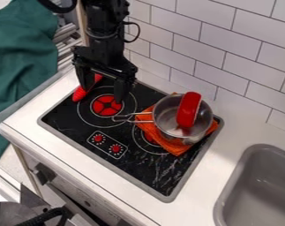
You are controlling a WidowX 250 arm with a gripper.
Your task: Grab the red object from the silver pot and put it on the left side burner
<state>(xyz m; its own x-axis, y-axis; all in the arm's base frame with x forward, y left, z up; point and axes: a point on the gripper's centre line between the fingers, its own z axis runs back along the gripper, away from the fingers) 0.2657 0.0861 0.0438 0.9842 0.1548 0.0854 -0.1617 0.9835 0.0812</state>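
My gripper should next grab the protruding end of the object, to move the red object from the silver pot (165,115) to the burner.
My gripper (102,91) hangs over the upper left of the stove, its two fingers spread wide with nothing held between them. Below it lies the left burner (106,106), a red disc inside white rings. To its right, the silver pot (165,115) stands on an orange cloth over the right burner, handle pointing left toward the left burner. The red object (188,110), long and rounded, leans in the pot with its upper end above the rim.
A red textured item (79,94) lies at the stove's left corner, partly behind my gripper. The orange cloth (177,148) sticks out under the pot. A tiled wall (197,53) rises behind, and a grey sink (259,185) is at right.
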